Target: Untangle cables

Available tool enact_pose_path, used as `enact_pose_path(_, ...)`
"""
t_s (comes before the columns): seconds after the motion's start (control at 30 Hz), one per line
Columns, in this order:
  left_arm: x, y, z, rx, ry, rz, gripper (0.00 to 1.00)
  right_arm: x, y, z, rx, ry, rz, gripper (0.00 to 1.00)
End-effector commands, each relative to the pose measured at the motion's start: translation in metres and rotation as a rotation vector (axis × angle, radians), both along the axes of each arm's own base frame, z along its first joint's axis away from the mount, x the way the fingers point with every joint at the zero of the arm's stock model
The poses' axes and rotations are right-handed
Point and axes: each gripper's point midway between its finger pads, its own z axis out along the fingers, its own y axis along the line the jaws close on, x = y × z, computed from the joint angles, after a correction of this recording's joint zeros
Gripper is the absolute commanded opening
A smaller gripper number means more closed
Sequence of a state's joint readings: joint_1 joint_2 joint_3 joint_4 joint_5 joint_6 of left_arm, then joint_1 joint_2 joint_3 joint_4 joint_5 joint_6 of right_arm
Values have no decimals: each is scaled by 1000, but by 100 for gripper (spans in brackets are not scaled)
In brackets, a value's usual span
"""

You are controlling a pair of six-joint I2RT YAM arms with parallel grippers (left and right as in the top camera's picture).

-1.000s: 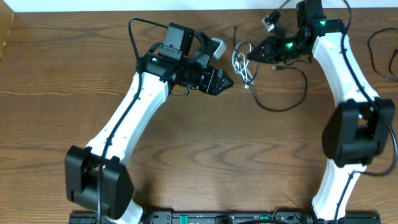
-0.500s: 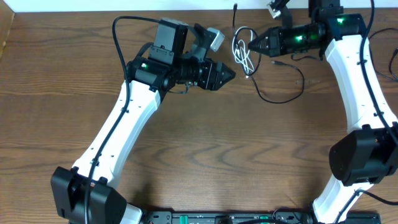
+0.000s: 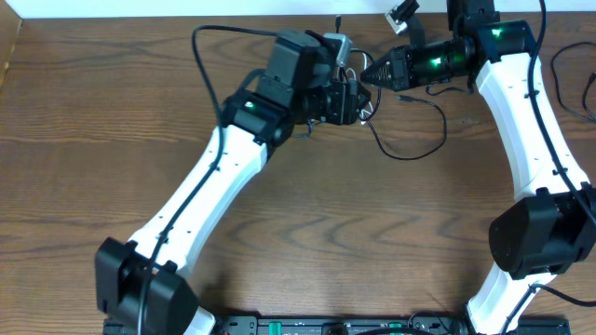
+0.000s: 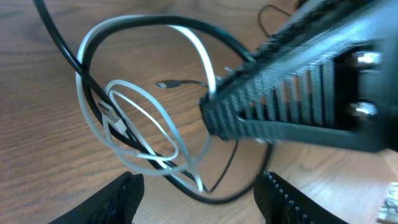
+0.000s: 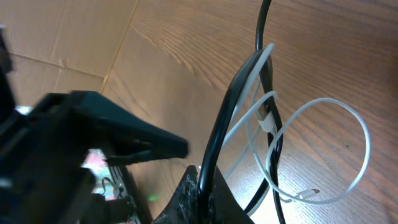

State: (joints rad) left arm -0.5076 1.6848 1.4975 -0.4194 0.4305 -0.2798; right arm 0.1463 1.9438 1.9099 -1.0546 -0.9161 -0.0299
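Observation:
The white cable [image 5: 266, 119] has hanging loops. My left gripper will grip only that cable by its loops, which leaves the black cable free to untangle from it.
A thin black cable [image 5: 262, 25] and a thin white cable [image 5: 266, 119] hang looped through each other at the table's far edge. My right gripper [image 5: 208, 194] is shut on the black cable and holds the bundle up. In the overhead view the right gripper [image 3: 367, 74] points left and the black cable [image 3: 410, 155] trails onto the table below it. My left gripper [image 3: 358, 99] is right against the coils and covers most of the white one. Seen from the left wrist, the left gripper [image 4: 202, 205] stands open just under the white cable [image 4: 79, 74] and the black cable [image 4: 59, 38], holding nothing.
Another black wire [image 3: 570, 79] lies at the table's right edge. Cardboard [image 3: 8, 51] borders the far left corner. A white strip [image 3: 186, 7] runs along the back edge. Both arm bases stand at the front edge.
My left arm has swung right, bringing its open gripper up to the coils. The right gripper has shifted slightly left, still shut on the black cable, whose tail slid along the table.

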Motion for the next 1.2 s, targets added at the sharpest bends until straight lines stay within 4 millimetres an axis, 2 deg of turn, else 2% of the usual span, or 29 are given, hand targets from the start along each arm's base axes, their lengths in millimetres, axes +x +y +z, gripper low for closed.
enact_pose_path(0.0,9,4,-19,30,36,68,62,0,1,1,13,-5,14,1)
enact_pose_path(0.13,15,4,-28,27,64,105,62,-1,2,1,12,-7,17,1)
enact_pose_path(0.3,26,-2,-22,-6,24,109,62,-1,1,1,11,-6,18,1)
enact_pose_path(0.37,29,-4,-20,-16,7,109,59,-2,1,1,11,-5,18,1)
enact_pose_path(0.47,32,-6,-25,-15,8,108,58,-2,1,1,11,-3,18,1)
enact_pose_path(0.63,35,-8,-41,2,35,109,45,-2,1,1,11,-4,18,1)
enact_pose_path(0.77,39,-9,-38,-7,15,112,29,-1,0,-1,-3,-5,11,1)
enact_pose_path(0.83,41,-10,-34,-18,-3,112,19,1,-3,-4,-25,-7,0,1)
enact_pose_path(0.87,43,-11,-33,-21,-9,113,8,2,-3,-5,-32,-7,-4,1)
enact_pose_path(1.0,45,-7,-27,-28,-21,121,8,6,-14,-17,-112,8,-55,1)
enact_pose_path(1.1,46,-1,-20,-34,-30,132,8,17,-34,-32,-230,31,-158,10)
enact_pose_path(1.17,45,5,-11,-41,-41,142,8,25,-52,-42,-327,40,-246,11)
